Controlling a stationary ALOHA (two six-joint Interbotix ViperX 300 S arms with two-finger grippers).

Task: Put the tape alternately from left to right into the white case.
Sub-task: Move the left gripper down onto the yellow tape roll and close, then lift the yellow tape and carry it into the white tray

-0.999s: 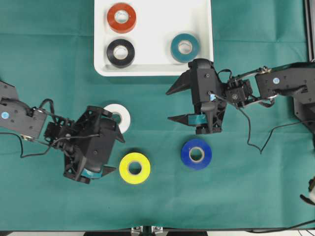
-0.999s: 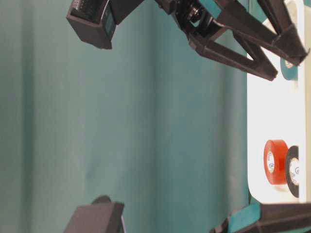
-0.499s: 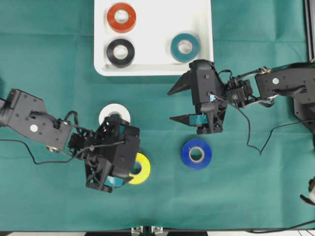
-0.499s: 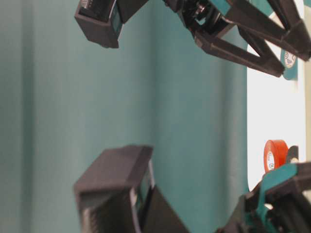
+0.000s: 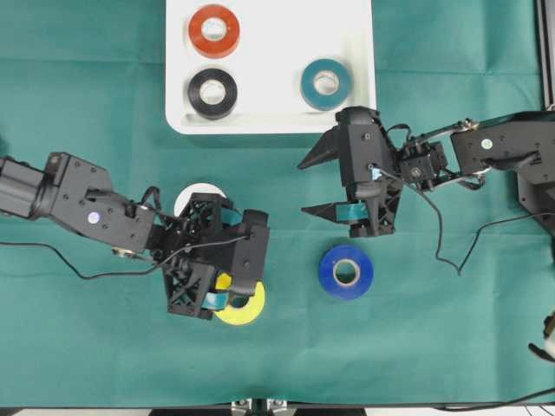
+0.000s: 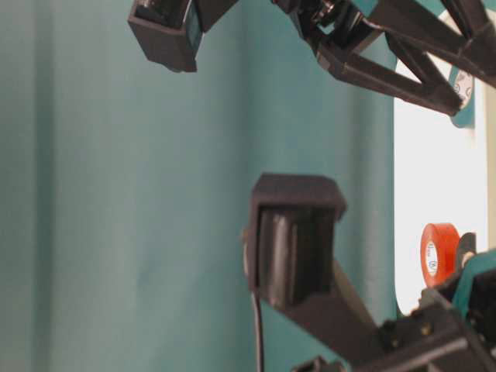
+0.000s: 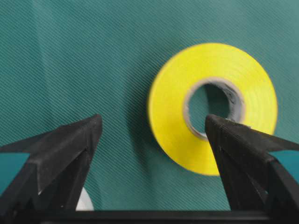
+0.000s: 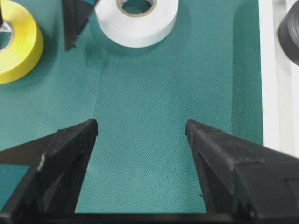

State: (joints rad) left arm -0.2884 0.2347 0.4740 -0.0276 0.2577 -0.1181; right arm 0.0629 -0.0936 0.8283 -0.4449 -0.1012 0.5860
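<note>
My left gripper is open and next needs to grab the yellow tape (image 7: 212,107) by the part of the tape beside its core hole (image 7: 167,108), because the whole tape is wider than the open fingers.
The white case (image 5: 269,52) at the back holds red tape (image 5: 214,30), black tape (image 5: 212,93) and teal tape (image 5: 326,83). White tape (image 5: 192,196), yellow tape (image 5: 247,308) and blue tape (image 5: 346,271) lie on the green cloth. My left gripper (image 5: 230,273) hangs open over the yellow tape (image 7: 212,107). In the left wrist view the left gripper (image 7: 152,122) has one fingertip over the core hole and the other over bare cloth. My right gripper (image 5: 302,187) stands open below the case, above the blue tape, with only cloth between its jaws (image 8: 141,125).
The right wrist view has the white tape (image 8: 138,16) and yellow tape (image 8: 16,44) ahead and the case rim (image 8: 271,70) on its right. The table-level view has red tape (image 6: 438,258) in the case (image 6: 434,155). Green cloth (image 5: 451,347) covers the table.
My left arm has swung right and come down over the yellow tape, covering much of it and part of the white tape. The right gripper has hardly moved.
</note>
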